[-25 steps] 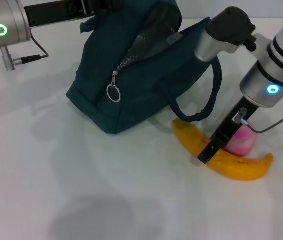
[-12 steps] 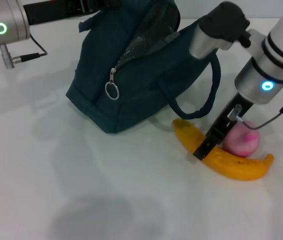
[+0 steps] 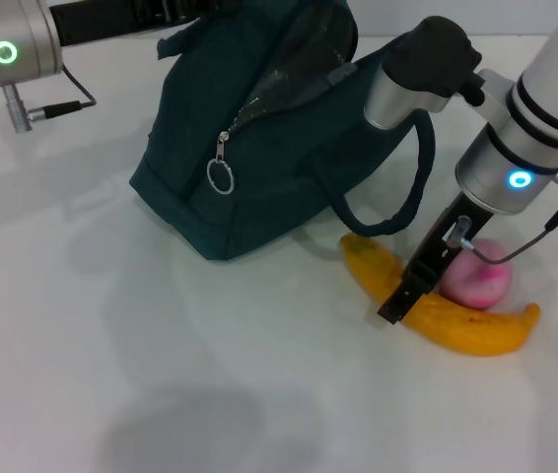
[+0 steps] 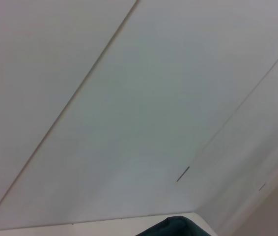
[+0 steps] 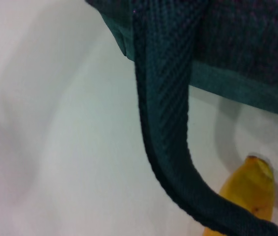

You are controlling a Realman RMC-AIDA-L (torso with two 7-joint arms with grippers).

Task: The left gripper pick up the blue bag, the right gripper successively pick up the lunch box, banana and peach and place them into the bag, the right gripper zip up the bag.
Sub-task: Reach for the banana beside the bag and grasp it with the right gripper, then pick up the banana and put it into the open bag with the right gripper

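Note:
My right gripper's fingers reach down over the banana's middle (image 3: 439,315), beside the banana's near edge, so it is time to close on the banana now.
The blue bag (image 3: 259,158) stands on the white table with its zip open and its ring pull (image 3: 222,177) hanging at the front. My left gripper (image 3: 175,12) reaches in from the upper left and is shut on the bag's top edge. One handle strap (image 3: 412,202) (image 5: 168,123) loops down toward the banana (image 3: 456,320) (image 5: 249,189), which lies beside the bag. The pink peach (image 3: 476,281) sits just behind the banana. My right gripper (image 3: 397,304) is down at the banana's middle, in front of the peach. The lunch box is out of view.
The white table (image 3: 111,345) stretches wide in front and to the left of the bag. The right arm's elbow (image 3: 427,64) hangs over the bag's right side. A cable (image 3: 530,241) loops from the right wrist above the peach.
My right gripper has shifted slightly left along the banana, uncovering more of the peach. The bag, banana and left arm have stayed put.

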